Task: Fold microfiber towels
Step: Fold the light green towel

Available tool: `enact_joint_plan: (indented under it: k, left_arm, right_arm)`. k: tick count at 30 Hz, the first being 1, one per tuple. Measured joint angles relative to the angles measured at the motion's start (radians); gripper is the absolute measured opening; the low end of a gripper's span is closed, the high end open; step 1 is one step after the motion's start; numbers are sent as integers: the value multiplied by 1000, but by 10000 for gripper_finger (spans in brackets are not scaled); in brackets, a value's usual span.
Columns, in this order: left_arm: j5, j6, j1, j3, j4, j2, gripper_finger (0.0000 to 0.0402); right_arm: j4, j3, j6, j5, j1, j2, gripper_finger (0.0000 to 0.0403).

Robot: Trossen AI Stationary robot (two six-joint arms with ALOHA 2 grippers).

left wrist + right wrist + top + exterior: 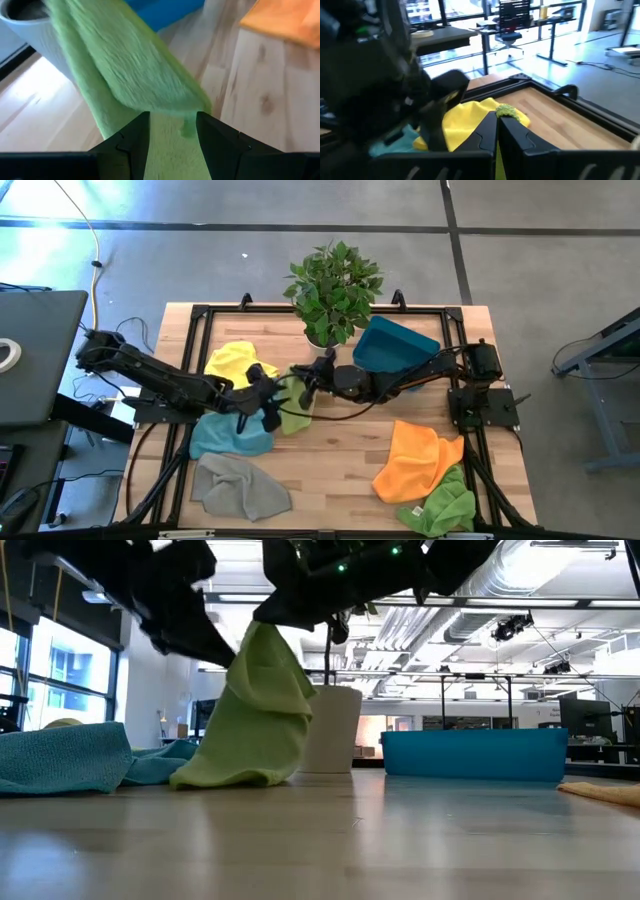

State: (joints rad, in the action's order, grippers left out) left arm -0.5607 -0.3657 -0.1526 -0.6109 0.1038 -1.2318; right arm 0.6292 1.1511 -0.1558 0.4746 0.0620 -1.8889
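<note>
My left gripper needs to grab the towel's hanging corner (pixel 195 104) next, so the towel can be stretched out between my grippers for folding.
A light green towel (pixel 293 408) hangs between my two grippers near the table's middle, and its lower end (pixel 228 775) rests on the wood. My right gripper (pixel 306 385) is shut on its top. My left gripper (pixel 268 398) is open, with its fingers (pixel 134 142) on either side of the towel's hanging part (pixel 172 150). I cannot tell whether they touch it. The yellow towel (pixel 234 363), light blue towel (pixel 230 436), grey towel (pixel 240 488), orange towel (pixel 416 460) and a second green towel (pixel 442 506) lie crumpled on the table. My right gripper pinches a small tuft at the towel's top edge (pixel 508 110) between its two shut fingers. The fingers come in roughly level from the table's right side. The towel hangs slack below them (pixel 262 690), with its lower end bunched on the table.
A potted plant (pixel 333 288) in a white pot (pixel 333 730) stands at the far middle. A teal bin (pixel 396 345) sits just right of it, under the right arm. Bare wood (pixel 330 470) shows in the near middle. Black frame rails (pixel 200 315) edge the table.
</note>
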Motion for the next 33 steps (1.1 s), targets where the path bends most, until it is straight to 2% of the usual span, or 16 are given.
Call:
enact_joint_plan:
  k: [6,12,20,33]
  left_arm:
    - [-25,98,-25,0,-98,-107,152]
    - [-50,160,-43,0,-176,-152,152]
    - [-120,157,-67,0,-184,-125,152]
    - [-128,8,-29,0,-192,-167,152]
  right_arm:
    - [-2,0,0,27,0,0,0]
    - [-4,0,7,33,0,0,0]
    - [-27,0,8,55,-2,0,0]
    - [-19,0,3,59,-2,0,0]
